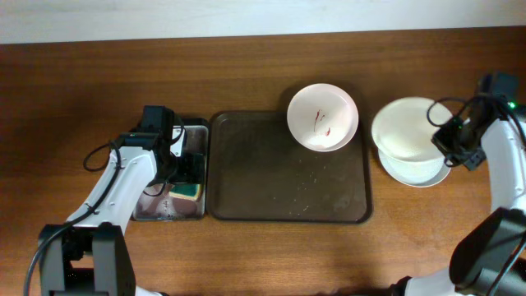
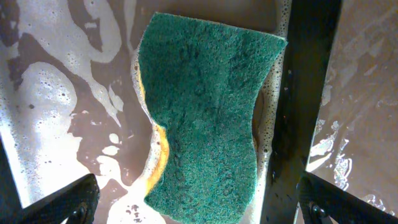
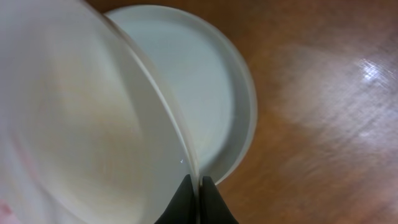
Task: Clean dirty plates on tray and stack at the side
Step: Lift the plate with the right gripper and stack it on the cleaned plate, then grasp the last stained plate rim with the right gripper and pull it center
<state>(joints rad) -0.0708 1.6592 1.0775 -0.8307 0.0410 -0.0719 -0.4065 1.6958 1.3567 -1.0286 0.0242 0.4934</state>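
Observation:
My left fingers are above the green sponge's flat top in the small black tray (image 2: 59, 115), so they must lower before closing.
A white plate (image 1: 322, 117) with red smears sits at the far right corner of the dark brown tray (image 1: 271, 193). My right gripper (image 1: 450, 136) is shut on the rim of a white plate (image 1: 403, 125) and holds it tilted over another pale plate (image 1: 419, 171) on the table right of the tray. In the right wrist view the fingers (image 3: 198, 190) pinch the held plate's rim (image 3: 93, 124), with the lower plate (image 3: 217, 87) beneath. My left gripper (image 1: 182, 160) is open over a green sponge (image 2: 205, 118); its fingers (image 2: 199, 208) are wide apart on either side of it.
The sponge (image 1: 187, 190) lies in a small black tray (image 1: 205, 131) of soapy water left of the brown tray. Small crumbs or droplets dot the brown tray's middle. Bare wooden table surrounds everything.

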